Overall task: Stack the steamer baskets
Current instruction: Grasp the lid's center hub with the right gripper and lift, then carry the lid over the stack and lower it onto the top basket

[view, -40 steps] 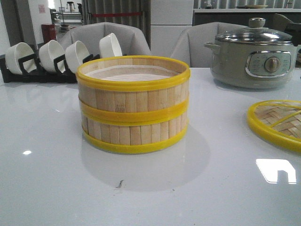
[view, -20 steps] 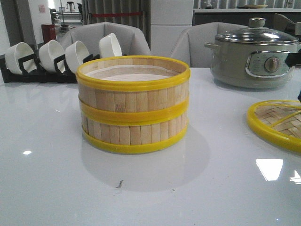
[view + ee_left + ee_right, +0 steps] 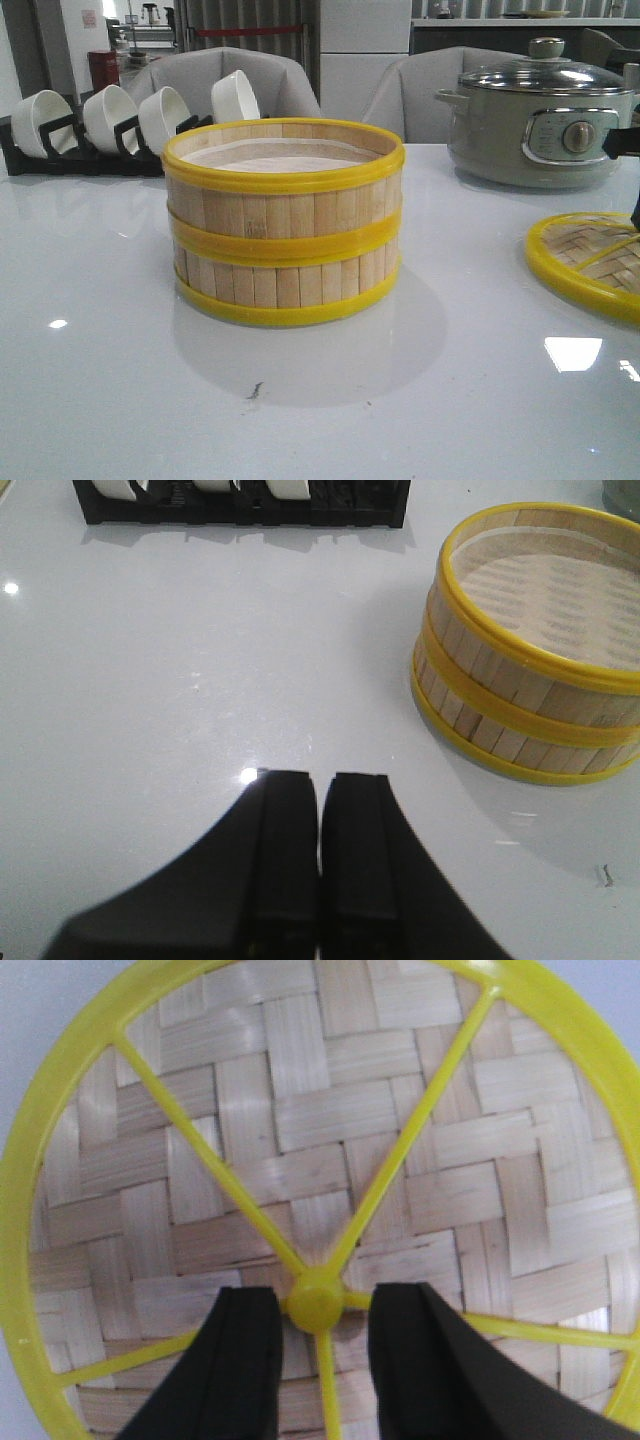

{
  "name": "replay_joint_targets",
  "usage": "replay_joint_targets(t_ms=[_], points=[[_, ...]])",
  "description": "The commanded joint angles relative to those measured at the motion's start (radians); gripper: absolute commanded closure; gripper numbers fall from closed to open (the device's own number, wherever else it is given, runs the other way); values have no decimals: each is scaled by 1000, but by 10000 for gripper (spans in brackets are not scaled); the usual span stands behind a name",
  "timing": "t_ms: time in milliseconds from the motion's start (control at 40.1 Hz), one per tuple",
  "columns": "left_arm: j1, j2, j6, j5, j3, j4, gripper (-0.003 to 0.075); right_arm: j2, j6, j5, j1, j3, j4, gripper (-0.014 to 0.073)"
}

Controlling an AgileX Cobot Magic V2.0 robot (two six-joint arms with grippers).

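Note:
I am ready to close my right gripper. The lid has its yellow centre knob between my gripper's fingers over the woven bamboo in the right wrist view, so my fingers would hold the lid now.
Two steamer baskets stand stacked in the middle of the table, the upper basket seated on the lower basket. In the left wrist view the stack is off to one side, well apart from my left gripper. That gripper is shut on nothing over bare table. My right gripper is open above the woven lid, one finger on each side of its yellow centre knob. I cannot tell whether the fingers touch the lid. In the front view only a black part of the right arm shows at the right edge.
The woven lid lies flat at the table's right edge. A grey electric pot with a glass lid stands behind it. A black rack of white bowls sits at the back left. Grey chairs stand beyond the table.
At the front view's right edge the black part of the right arm has come lower, toward the lid. The stacked baskets have not moved.

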Motion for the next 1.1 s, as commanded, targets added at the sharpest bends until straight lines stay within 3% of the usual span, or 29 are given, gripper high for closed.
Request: replay_joint_targets(t_ms=[0, 349, 648, 872, 1071], points=[[-8, 2, -11, -78, -30, 0, 625, -45, -6, -34, -7, -34, 0, 250], [-8, 2, -11, -78, -30, 0, 625, -26, -6, -48, -2, -34, 9, 274], [-8, 2, -11, -78, -30, 0, 625, -26, -6, -24, 4, -34, 9, 581], [-8, 2, -11, -78, -30, 0, 625, -42, -6, 47, 43, -97, 9, 565], [-8, 2, -11, -78, -30, 0, 625, -80, -6, 211, 146, -291, 9, 565]])
